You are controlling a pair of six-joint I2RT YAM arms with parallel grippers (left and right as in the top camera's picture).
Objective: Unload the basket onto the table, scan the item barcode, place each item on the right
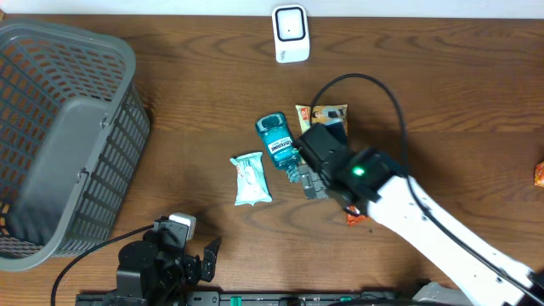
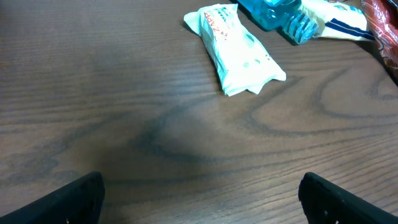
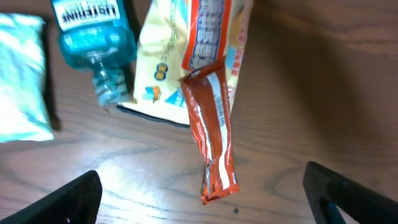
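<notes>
My right gripper should next grab the red snack wrapper (image 1: 354,218) near its middle. Its barcode then stays uncovered, so it can be scanned.
A red snack wrapper (image 3: 210,134) lies on the table with its top end resting on a yellow snack packet (image 3: 163,59). My right gripper (image 3: 202,202) hangs open over the wrapper's lower end, its fingers well apart on either side and touching nothing. From overhead, only an orange tip of the wrapper (image 1: 354,218) shows under the right arm, and the right gripper (image 1: 331,194) is mostly hidden by the wrist. A white scanner (image 1: 291,34) stands at the far edge. The left gripper (image 2: 202,199) is open and low over bare wood at the near edge (image 1: 191,248).
A blue mouthwash bottle (image 1: 277,139) lies beside the yellow packet (image 1: 321,115). A white-and-green wipes pack (image 1: 252,179) lies to its left. A grey basket (image 1: 102,127) fills the left side. Another orange item (image 1: 539,174) pokes in at the right edge.
</notes>
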